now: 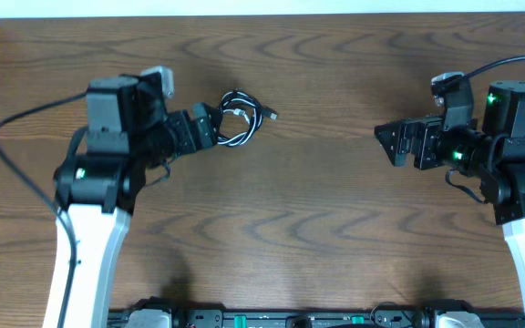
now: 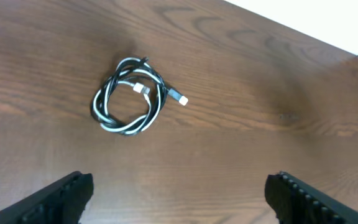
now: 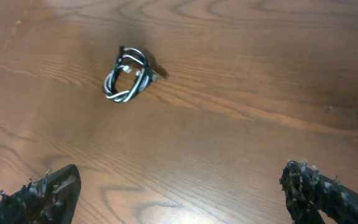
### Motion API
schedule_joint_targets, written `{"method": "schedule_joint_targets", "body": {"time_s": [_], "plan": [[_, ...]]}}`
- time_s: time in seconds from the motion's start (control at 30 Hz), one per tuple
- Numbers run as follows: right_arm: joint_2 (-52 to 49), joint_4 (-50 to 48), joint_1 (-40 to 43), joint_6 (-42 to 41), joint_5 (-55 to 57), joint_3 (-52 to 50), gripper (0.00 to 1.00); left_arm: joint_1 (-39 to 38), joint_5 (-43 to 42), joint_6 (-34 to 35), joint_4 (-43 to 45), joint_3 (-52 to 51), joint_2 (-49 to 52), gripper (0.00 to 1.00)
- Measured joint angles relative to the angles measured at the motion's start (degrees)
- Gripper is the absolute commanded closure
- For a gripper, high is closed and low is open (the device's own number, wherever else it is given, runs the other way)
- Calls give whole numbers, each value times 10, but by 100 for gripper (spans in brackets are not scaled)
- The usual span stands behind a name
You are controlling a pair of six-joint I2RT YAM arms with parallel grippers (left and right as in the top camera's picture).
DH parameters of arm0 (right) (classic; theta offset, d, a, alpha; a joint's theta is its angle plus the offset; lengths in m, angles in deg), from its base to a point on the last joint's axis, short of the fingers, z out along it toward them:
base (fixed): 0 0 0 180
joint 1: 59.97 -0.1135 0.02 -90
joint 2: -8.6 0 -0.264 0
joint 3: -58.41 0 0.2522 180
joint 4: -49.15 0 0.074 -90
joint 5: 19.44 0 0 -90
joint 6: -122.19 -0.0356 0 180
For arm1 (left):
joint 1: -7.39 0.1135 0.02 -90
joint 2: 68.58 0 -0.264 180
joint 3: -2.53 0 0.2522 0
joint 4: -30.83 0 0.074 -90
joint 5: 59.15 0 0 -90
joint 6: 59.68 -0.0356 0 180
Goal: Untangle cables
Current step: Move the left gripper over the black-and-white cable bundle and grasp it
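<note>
The coil's plug ends are on one side. My left gripper needs to grab the coil on the opposite side next, so those ends stay free for my right gripper to untangle.
The black cable and the white cable lie wound together in one small coil [image 1: 238, 118] on the wooden table, plug ends sticking out at its right. The coil also shows in the left wrist view [image 2: 129, 96] and, smaller, in the right wrist view [image 3: 128, 78]. My left gripper [image 1: 210, 129] is open and empty, just left of the coil; in its wrist view [image 2: 179, 193] the coil lies ahead of the fingers. My right gripper [image 1: 388, 143] is open and empty, far to the right of the coil, also seen in its wrist view [image 3: 179, 190].
The wooden table [image 1: 317, 219] ends at a pale edge along the back [image 1: 262, 7]. Thick black arm wires run at the left [image 1: 7, 155] and right [image 1: 509, 64]. The arm bases stand at the front edge.
</note>
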Motion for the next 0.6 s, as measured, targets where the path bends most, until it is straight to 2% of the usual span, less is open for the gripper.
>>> {"method": "schedule_joint_targets", "body": {"time_s": [0.3, 0.43, 0.6], "plan": [[0, -3, 0, -5, -15, 0, 7, 0, 2, -62, 12, 113, 200, 20], [0, -1, 0, -6, -17, 1, 11, 0, 16, -85, 35, 121, 272, 24], [0, 0, 0, -8, -19, 1, 11, 0, 36, -122, 77, 121, 344, 25]]}}
